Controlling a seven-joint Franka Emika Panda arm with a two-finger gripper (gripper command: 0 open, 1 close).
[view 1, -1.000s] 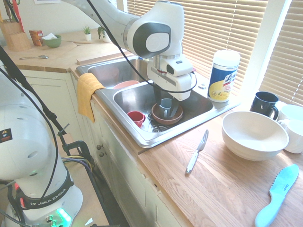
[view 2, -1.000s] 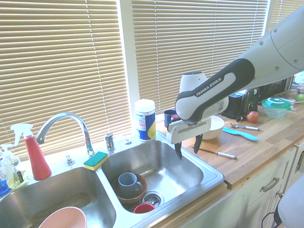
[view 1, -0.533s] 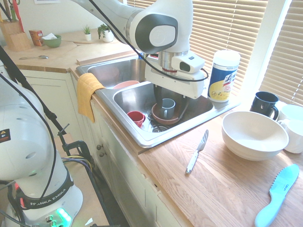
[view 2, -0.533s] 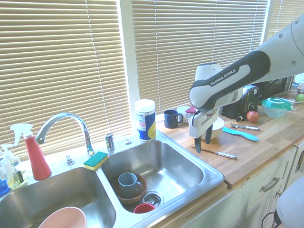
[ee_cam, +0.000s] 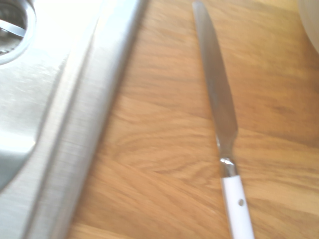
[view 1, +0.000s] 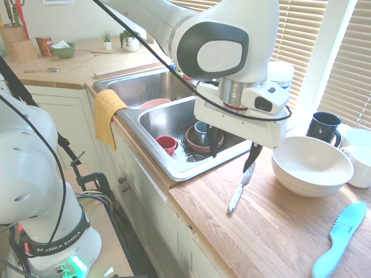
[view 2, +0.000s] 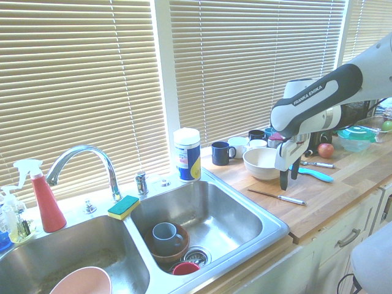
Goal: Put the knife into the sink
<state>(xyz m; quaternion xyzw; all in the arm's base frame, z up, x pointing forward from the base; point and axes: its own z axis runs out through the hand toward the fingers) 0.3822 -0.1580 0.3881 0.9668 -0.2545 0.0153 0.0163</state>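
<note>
Next, my gripper grabs the knife by its white handle [view 2: 293, 200] to put it into the sink, since the knife's shiny blade [view 2: 263, 193] lies bare on the counter.
The knife [view 1: 239, 188] lies flat on the wooden counter just beyond the sink's rim, with a shiny blade and a white handle; it also shows in the second exterior view [view 2: 278, 196] and close up in the wrist view [ee_cam: 219, 114]. My gripper [view 1: 233, 149] hangs open and empty a little above it, its dark fingers pointing down; in the second exterior view the gripper [view 2: 289, 176] is over the knife. The sink [view 1: 168, 119] is a steel double basin [view 2: 226, 214] beside the counter, and its rim [ee_cam: 75, 124] fills one side of the wrist view.
A white bowl [view 1: 310, 165], a dark mug [view 1: 324, 127] and a light blue plastic knife [view 1: 339, 237] share the counter. The near basin holds a brown bowl with a grey cup [view 2: 166, 239] and a red cup [view 1: 167, 143]. A wipes canister [view 2: 187, 154] stands behind the sink.
My arm has swung from over the sink's basin out across the rim to above the knife on the counter. The fingers stayed open. The knife has not moved.
</note>
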